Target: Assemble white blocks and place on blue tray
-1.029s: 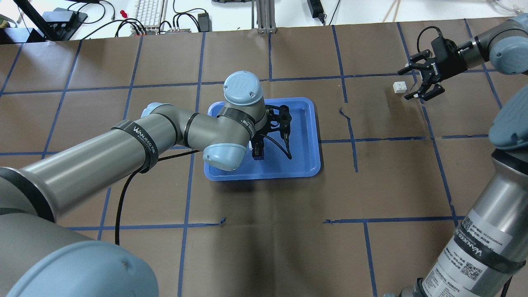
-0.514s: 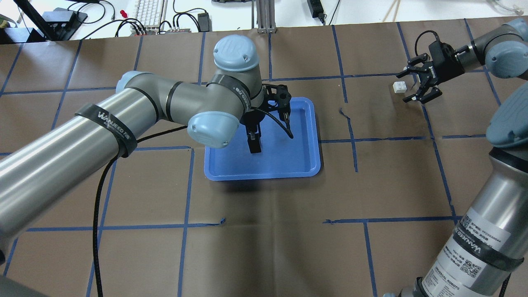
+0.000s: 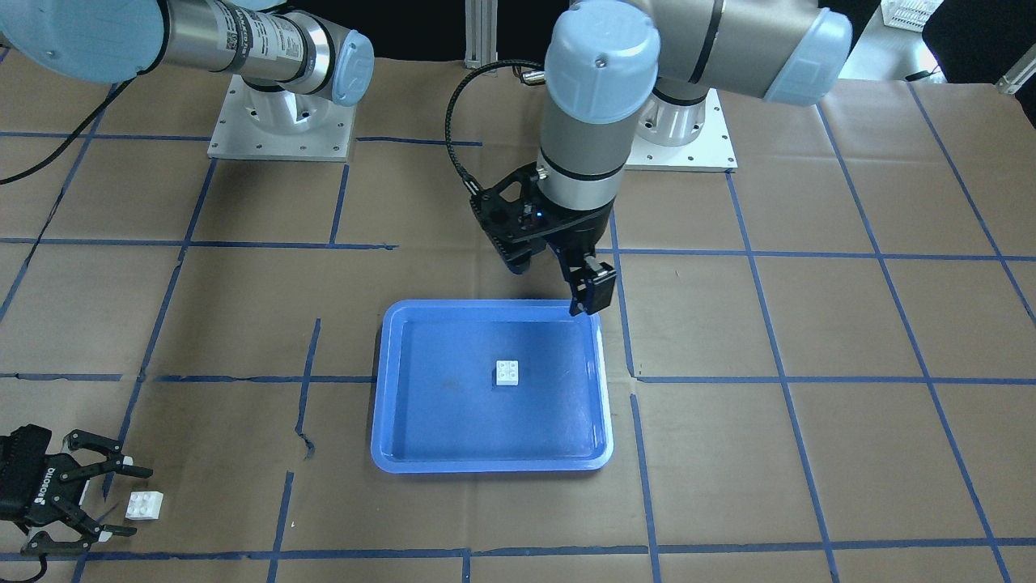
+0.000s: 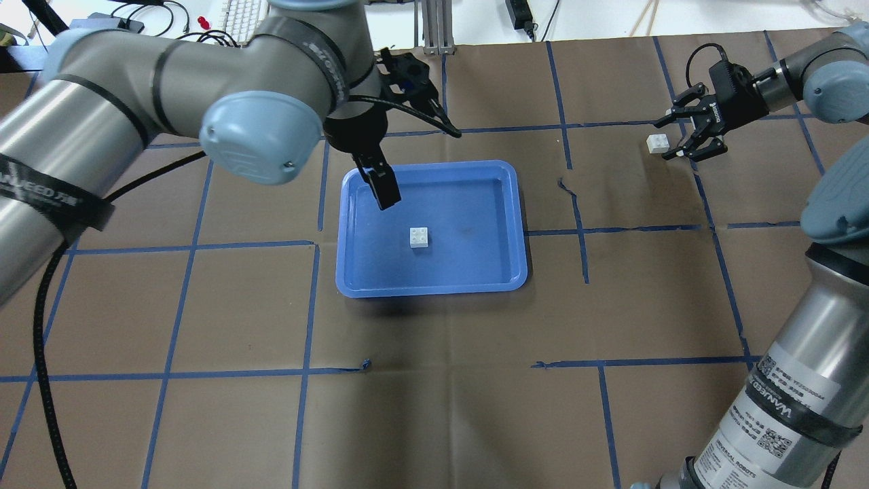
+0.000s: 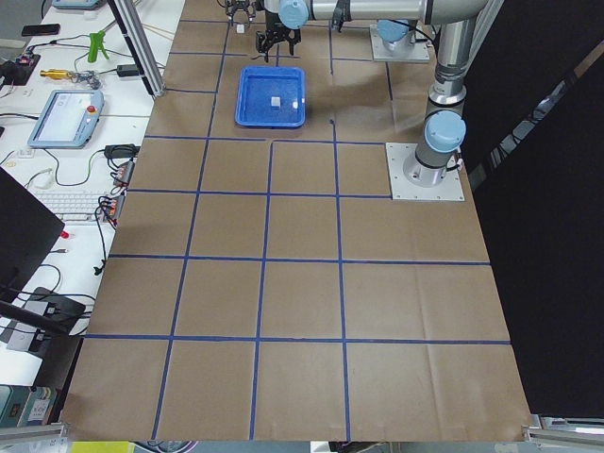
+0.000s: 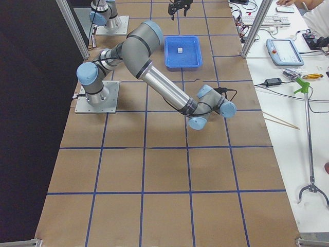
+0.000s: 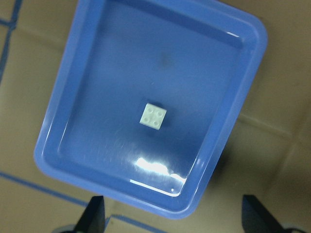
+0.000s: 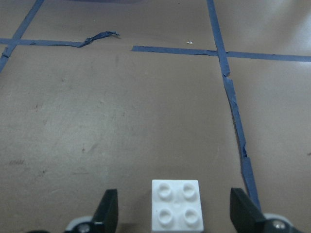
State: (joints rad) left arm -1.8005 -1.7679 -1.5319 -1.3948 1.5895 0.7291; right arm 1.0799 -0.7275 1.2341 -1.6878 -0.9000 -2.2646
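The right gripper grabs the loose white block's smooth sides next, to assemble the white blocks on the blue tray (image 3: 491,408).
One white block (image 4: 419,237) lies studs up near the middle of the blue tray (image 4: 434,288); it also shows in the front view (image 3: 507,372) and the left wrist view (image 7: 153,115). My left gripper (image 3: 558,279) is open and empty, raised above the tray's rim on the robot's side. The second white block (image 4: 656,142) sits on the brown paper at the far right. My right gripper (image 4: 667,140) is open, low at the table, with a finger on each side of that block (image 8: 176,204), not touching it.
The table is brown paper with a blue tape grid (image 4: 577,231). A keyboard (image 4: 246,19) and cables lie beyond the far edge. The left arm's black cable (image 4: 47,326) hangs over the near left part of the table.
My left arm has risen and pulled back from the tray, and the white block it hid now shows on the tray floor. The right gripper has shifted slightly beside its block.
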